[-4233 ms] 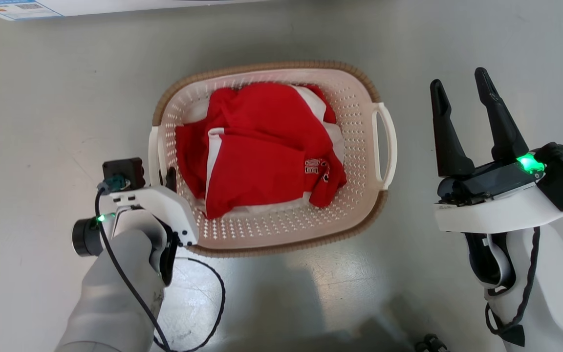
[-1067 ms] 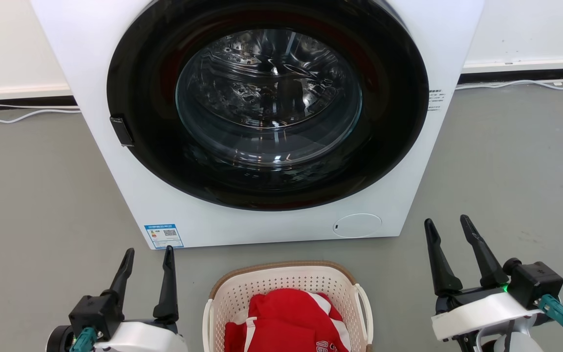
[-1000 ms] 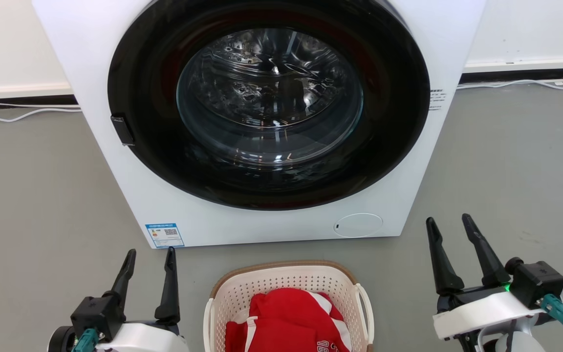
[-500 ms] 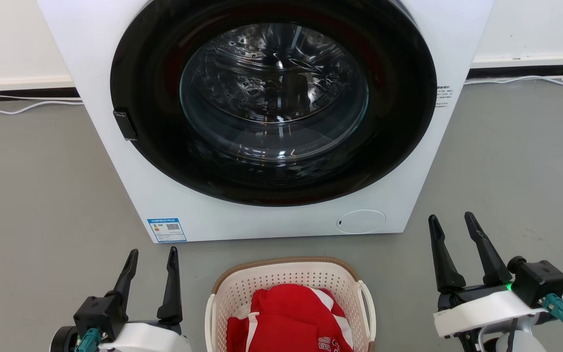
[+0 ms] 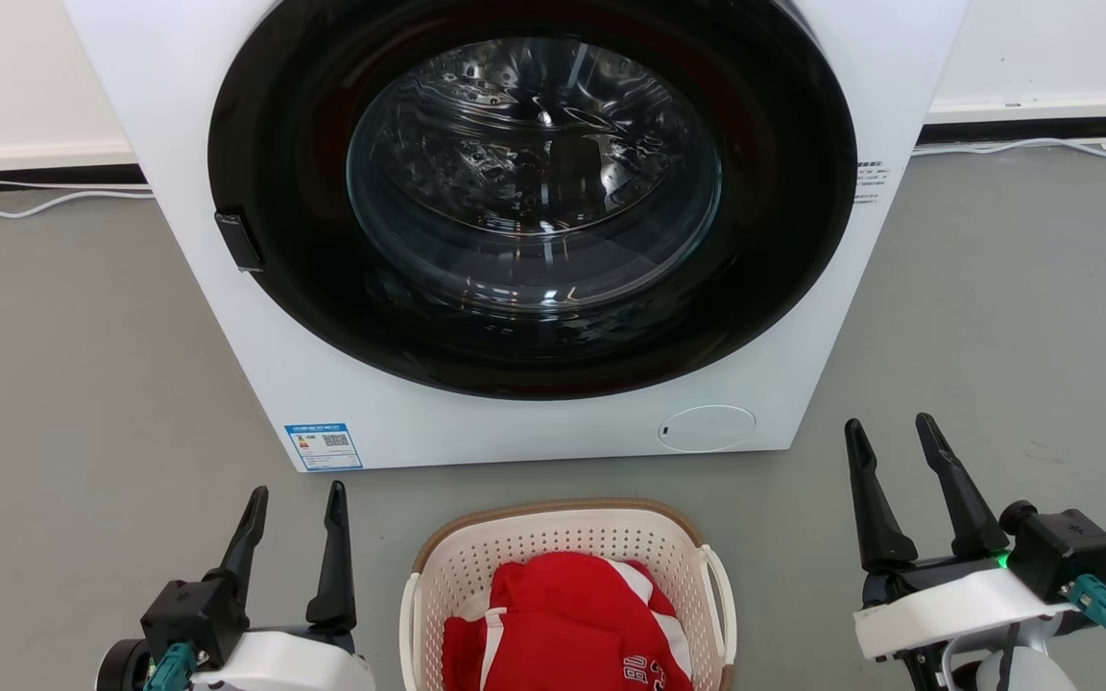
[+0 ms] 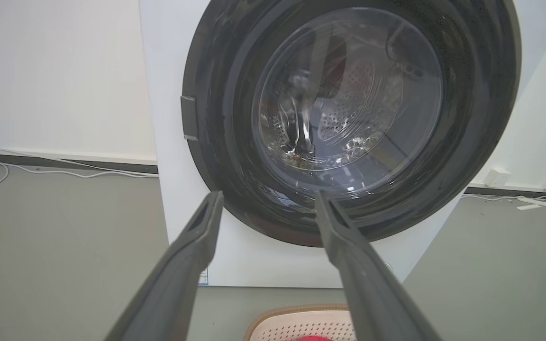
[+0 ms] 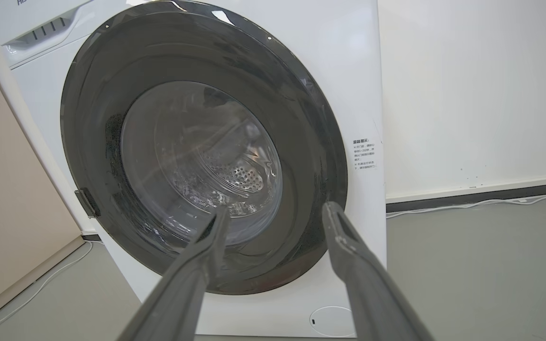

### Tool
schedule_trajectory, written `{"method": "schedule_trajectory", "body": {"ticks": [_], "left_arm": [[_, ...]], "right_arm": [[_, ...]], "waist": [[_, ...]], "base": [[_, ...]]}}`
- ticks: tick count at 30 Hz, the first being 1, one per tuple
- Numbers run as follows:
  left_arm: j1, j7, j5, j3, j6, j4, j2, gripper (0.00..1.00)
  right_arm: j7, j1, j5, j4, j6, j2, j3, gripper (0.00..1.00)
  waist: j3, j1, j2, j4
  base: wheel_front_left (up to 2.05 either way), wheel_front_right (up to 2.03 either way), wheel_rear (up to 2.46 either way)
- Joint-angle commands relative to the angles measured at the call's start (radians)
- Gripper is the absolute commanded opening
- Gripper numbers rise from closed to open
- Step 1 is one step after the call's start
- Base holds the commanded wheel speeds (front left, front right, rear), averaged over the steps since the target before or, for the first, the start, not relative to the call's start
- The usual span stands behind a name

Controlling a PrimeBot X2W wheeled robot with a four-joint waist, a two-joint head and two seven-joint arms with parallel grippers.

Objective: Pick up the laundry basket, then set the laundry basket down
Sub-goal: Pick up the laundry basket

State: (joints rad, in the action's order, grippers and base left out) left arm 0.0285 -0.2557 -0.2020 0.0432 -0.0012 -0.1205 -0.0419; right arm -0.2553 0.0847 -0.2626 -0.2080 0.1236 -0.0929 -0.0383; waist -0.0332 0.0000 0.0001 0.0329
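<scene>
The basket (image 5: 553, 542) holds heaped clothes and its body is wider than my fingers, so my left gripper should next grab the basket's narrow loop handle (image 5: 408, 631) to lift it.
The cream-white laundry basket (image 5: 553, 542) with its tan rim stands on the grey floor at the bottom middle of the head view, red and white clothes (image 5: 567, 624) heaped inside. Its far rim (image 6: 296, 315) peeks in at the bottom of the left wrist view. My left gripper (image 5: 296, 497) is open to the basket's left, apart from it, fingers pointing up. On the basket's right my right gripper (image 5: 889, 429) is open too, well clear of the white side handle (image 5: 721, 595). Nothing sits between either pair of fingers (image 6: 197, 237) (image 7: 344, 232).
A white front-loading washing machine (image 5: 534, 192) with a shut dark round door stands just behind the basket. White cables (image 5: 35, 203) run along the wall's base on both sides. Grey floor spreads to the left and right of the machine.
4.2 s ago my left gripper was down at the basket's left handle; now it is off and open. The head camera has tilted up since, and drifted slightly in the last second.
</scene>
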Motion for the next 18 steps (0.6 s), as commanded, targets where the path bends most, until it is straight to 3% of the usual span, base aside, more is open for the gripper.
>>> {"method": "schedule_trajectory", "body": {"ticks": [1, 18], "left_arm": [[-0.051, -0.006, -0.01, -0.027, 0.008, 0.034, -0.008, 1.0], [-0.057, -0.006, -0.018, -0.019, 0.021, 0.041, -0.008, 1.0]], "right_arm": [[-0.006, 0.035, 0.008, 0.028, 0.007, -0.008, -0.022, 1.0], [-0.006, 0.044, 0.007, 0.028, 0.007, -0.01, -0.021, 1.0]], "waist": [[-0.001, 0.0, -0.0001, 0.001], [-0.021, 0.0, -0.0001, 0.006]], "base": [[0.0, 0.0, 0.0], [0.0, 0.0, 0.0]]}}
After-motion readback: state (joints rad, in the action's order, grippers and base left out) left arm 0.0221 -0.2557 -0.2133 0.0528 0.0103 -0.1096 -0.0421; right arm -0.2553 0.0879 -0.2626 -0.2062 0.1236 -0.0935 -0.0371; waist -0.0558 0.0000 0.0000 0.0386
